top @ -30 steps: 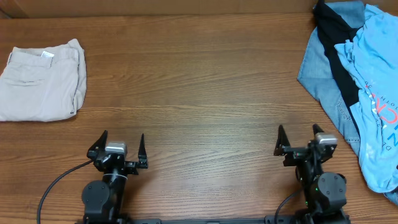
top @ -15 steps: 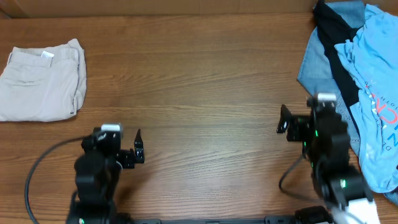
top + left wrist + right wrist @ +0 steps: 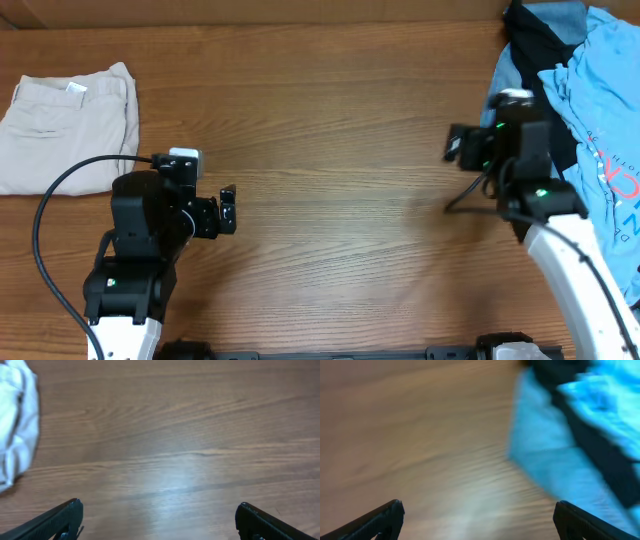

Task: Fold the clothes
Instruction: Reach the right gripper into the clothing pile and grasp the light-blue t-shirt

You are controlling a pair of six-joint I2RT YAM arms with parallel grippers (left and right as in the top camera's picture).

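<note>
The sky-blue T-shirt (image 3: pixel 600 120) alone should be drawn out for folding, so my right gripper next needs to grab its edge (image 3: pixel 555 88) beside the black garment.
The clothes, a light sky-blue T-shirt (image 3: pixel 600 120) with coral and white lettering, lie crumpled at the table's right edge on top of other garments. In the right wrist view the shirt (image 3: pixel 605 390) is a bright blue blur at the upper right. My right gripper (image 3: pixel 488 142) hovers just left of that pile, open and holding nothing (image 3: pixel 477 512). Over bare wood at the lower left, my left gripper (image 3: pixel 200 205) is also open, and only tabletop shows between its fingers (image 3: pixel 159 512).
A denim-blue garment (image 3: pixel 520 130) and a black one (image 3: pixel 540 60) lie under the T-shirt, both blurred in the right wrist view. Folded beige trousers (image 3: pixel 65 130) rest at the far left, and their edge (image 3: pixel 17 420) shows in the left wrist view.
Both arms have lifted from the front edge and reached out over the table. The right gripper has travelled toward the clothes pile. Both stay open.
</note>
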